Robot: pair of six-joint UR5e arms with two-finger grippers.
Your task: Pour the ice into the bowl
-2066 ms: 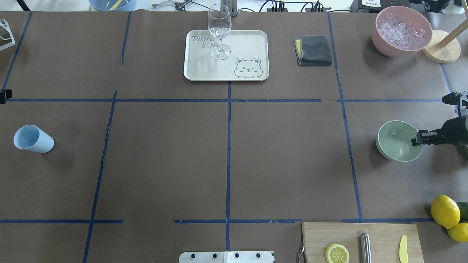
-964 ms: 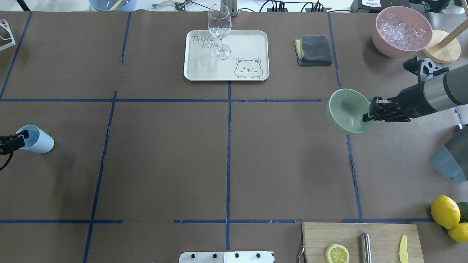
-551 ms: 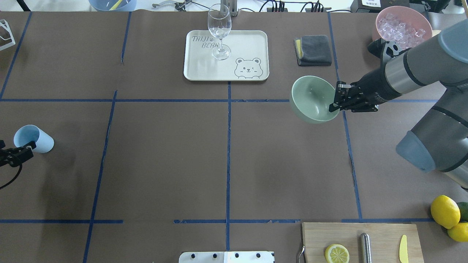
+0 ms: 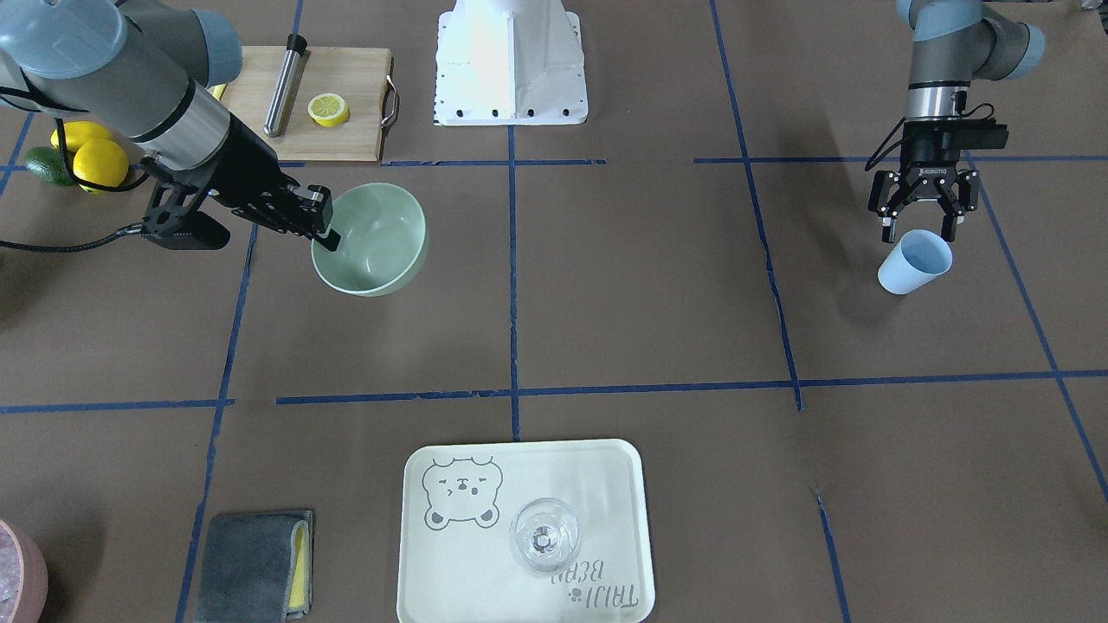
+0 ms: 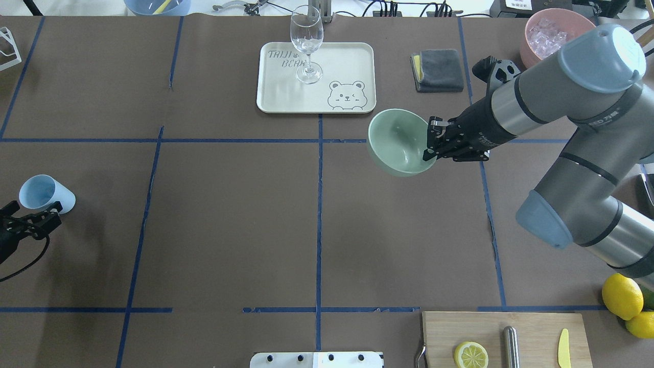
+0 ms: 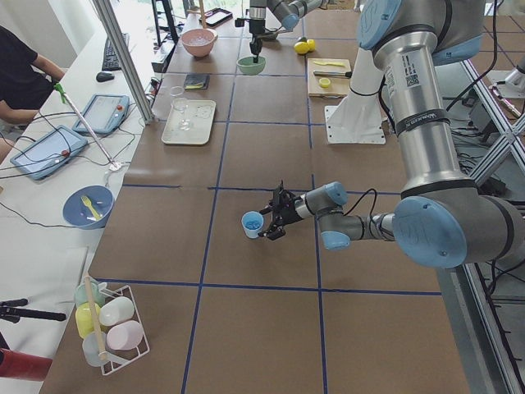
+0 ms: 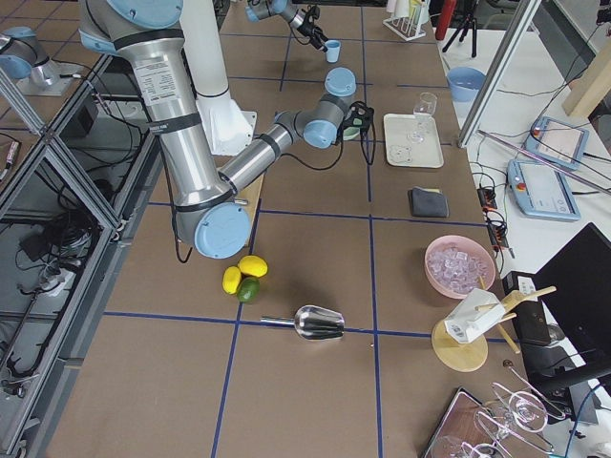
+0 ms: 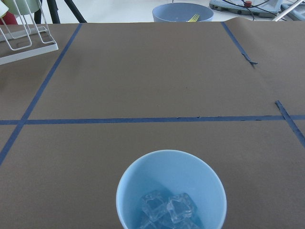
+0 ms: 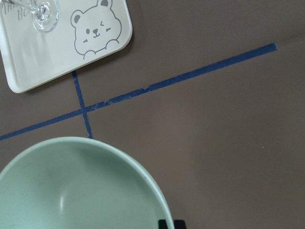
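Observation:
My left gripper holds the open light blue cup upright around its side next, since loose ice cubes sit inside the cup.
The pale mint-green bowl is empty and held by its rim in my shut right gripper, just right of the table's centre line; it also shows in the front view and the right wrist view. A light blue cup stands at the far left with a few clear ice cubes inside. My left gripper is open, right beside the cup on the robot's side, not gripping it.
A pink bowl full of ice stands at the back right, partly behind my right arm. A cream tray carries a wine glass. There is also a grey cloth, a cutting board with a lemon half, and lemons.
My right arm has carried the bowl from the right side leftward to near the table's centre. My left gripper came in by the cup and shifted slightly toward the near edge.

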